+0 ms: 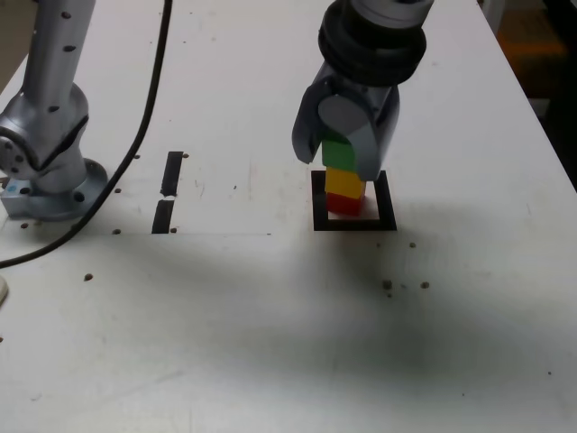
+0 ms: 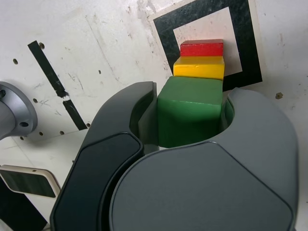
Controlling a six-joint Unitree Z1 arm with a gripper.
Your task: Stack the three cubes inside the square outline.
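Observation:
The green cube's lower edge meets the yellow cube's top inside the outline; the green cube would stay in my stack, so my gripper can open now.
The three cubes stand in one column inside the square outline (image 1: 353, 223) (image 2: 163, 33). The red cube (image 1: 343, 206) (image 2: 202, 48) is at the bottom, the yellow cube (image 1: 344, 183) (image 2: 198, 67) rests on it, and the green cube (image 1: 338, 152) (image 2: 190, 113) sits on top. My gripper (image 1: 341, 155) (image 2: 190, 98) comes down from above, with one jaw on each side of the green cube. In the wrist view both jaws lie against the cube's sides. The column stands toward the outline's left part in the exterior view.
Two short black strips (image 1: 171, 173) (image 2: 45, 65) lie to the exterior view's left of the outline. The arm's silver base (image 1: 45, 153) (image 2: 12, 115) stands at the far left, with a black cable (image 1: 135, 135) curving beside it. Small holes dot the white table.

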